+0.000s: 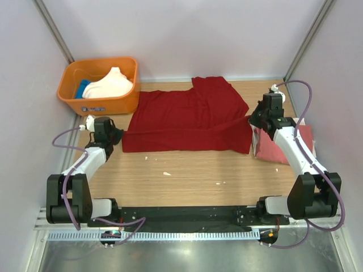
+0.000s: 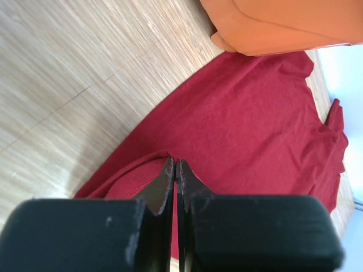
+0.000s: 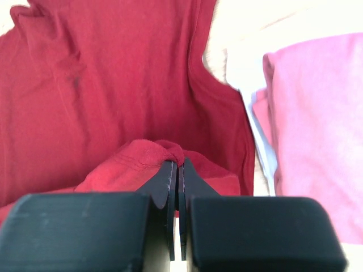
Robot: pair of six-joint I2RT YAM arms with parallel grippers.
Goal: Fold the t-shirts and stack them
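Flat cloth lies open beyond the bunched hem, so the hem would come down short on the shirt [image 3: 113,85] if I let go now. My right gripper should keep holding the hem and carry it about 6 cm outward and about 2 cm down first, then let go.
A dark red t-shirt [image 1: 187,116] lies spread across the wooden table, one sleeve toward the back. My left gripper [image 1: 118,136] is at the shirt's left edge. In the left wrist view that gripper [image 2: 176,162] is shut, pinching a raised fold of the red cloth [image 2: 255,113]. My right gripper [image 1: 253,120] is at the shirt's right edge. In the right wrist view it [image 3: 178,164] is shut on a bunched hem of the same shirt [image 3: 113,85]. A folded salmon-pink t-shirt [image 1: 267,150] lies at the right, partly under the right arm, and shows in the right wrist view [image 3: 317,124].
An orange plastic tub [image 1: 108,105] stands at the back left and shows in the left wrist view [image 2: 283,22]. It holds a white shirt [image 1: 110,85] and a blue one [image 1: 84,88]. Small white scraps [image 1: 166,173] lie on the wood in front. Walls enclose three sides.
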